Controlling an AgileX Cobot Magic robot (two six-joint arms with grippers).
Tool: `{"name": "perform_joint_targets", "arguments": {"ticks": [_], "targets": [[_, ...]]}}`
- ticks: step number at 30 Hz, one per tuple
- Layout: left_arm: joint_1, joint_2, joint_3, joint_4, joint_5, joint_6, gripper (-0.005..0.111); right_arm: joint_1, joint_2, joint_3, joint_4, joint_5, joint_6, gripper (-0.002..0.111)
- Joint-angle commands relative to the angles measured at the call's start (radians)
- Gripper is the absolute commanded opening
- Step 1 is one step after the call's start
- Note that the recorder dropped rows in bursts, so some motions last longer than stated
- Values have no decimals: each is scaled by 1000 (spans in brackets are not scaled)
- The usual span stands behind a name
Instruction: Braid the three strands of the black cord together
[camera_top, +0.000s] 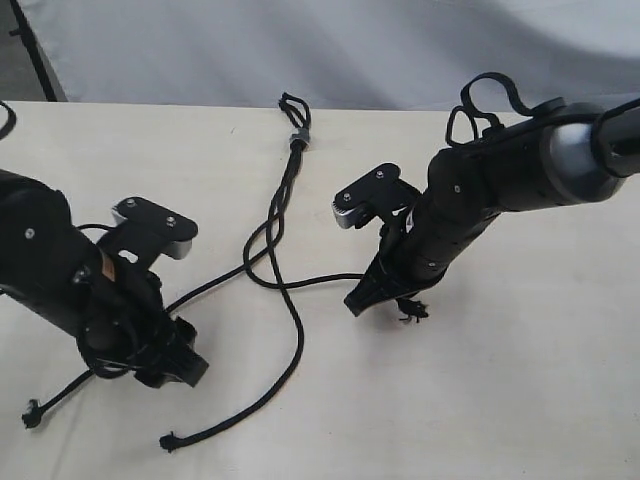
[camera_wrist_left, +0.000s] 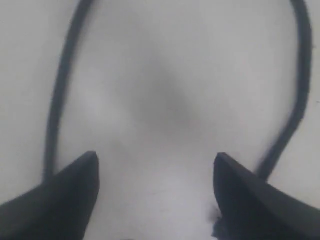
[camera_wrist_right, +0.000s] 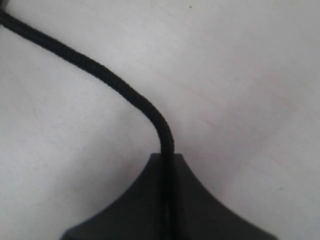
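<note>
My left gripper grabs the curved strand by the part near the strand's knotted tip (camera_top: 218, 428) next, to braid the black cord (camera_top: 289, 178).
The black cord lies on the pale table, with its small loop (camera_top: 291, 103) and grey band (camera_top: 298, 138) at the far side. Three strands fan out toward the near side and cross midway. One strand (camera_top: 285, 385) ends in a knotted tip at the front. Another (camera_top: 60, 395) runs under my left gripper (camera_top: 178, 365) to a tip at the front left. My left gripper (camera_wrist_left: 156, 195) is open, with bare table between its fingers (camera_wrist_left: 75, 200) and strands (camera_wrist_left: 57, 100) on either side. My right gripper (camera_wrist_right: 167, 157) is shut on the third strand (camera_wrist_right: 110, 80), whose frayed tip (camera_top: 410, 312) sticks out behind it.
The table's far edge (camera_top: 180, 102) meets a grey backdrop. The right arm's thick cable loops (camera_top: 485, 100) stand above its wrist. Bare tabletop (camera_top: 520, 400) lies at the front right.
</note>
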Motion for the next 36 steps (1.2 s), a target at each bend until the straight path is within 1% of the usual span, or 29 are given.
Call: {"name": "perform_joint_targets", "arguments": {"ticks": [1, 4, 6, 8, 15, 21, 26, 28, 30, 31, 33, 36], "targets": [[-119, -6, 4, -22, -26, 41, 62, -5, 2, -1, -3, -10, 3, 0], [-194, -6, 4, -22, -49, 60, 62, -5, 2, -1, -3, -10, 3, 0], [-228, -6, 6, -22, -54, 75, 62, -5, 2, -1, -3, -10, 3, 0], [-247, -6, 15, -19, -56, 80, 62, -5, 2, -1, -3, -10, 3, 0], [-247, -6, 67, -19, -96, 100, 62, -5, 2, -1, 8, -10, 3, 0], [-247, -4, 89, -19, -141, 101, 62, -5, 2, -1, 8, -14, 3, 0], [-247, 32, 114, -24, -164, 116, 62, -5, 2, -1, 8, -14, 3, 0], [-266, 54, 114, -24, -165, 119, 62, -5, 2, -1, 8, -14, 3, 0], [-286, 69, 114, -24, -185, 155, 61, -5, 2, -1, 8, -14, 3, 0], [-297, 77, 114, -24, -191, 161, 58, -5, 2, -1, 8, -14, 3, 0], [-314, 86, 114, -24, -204, 170, 46, -5, 2, -1, 8, -14, 3, 0], [-315, 86, 114, -21, -206, 176, 17, -5, 2, -1, 8, -14, 3, 0]]}}
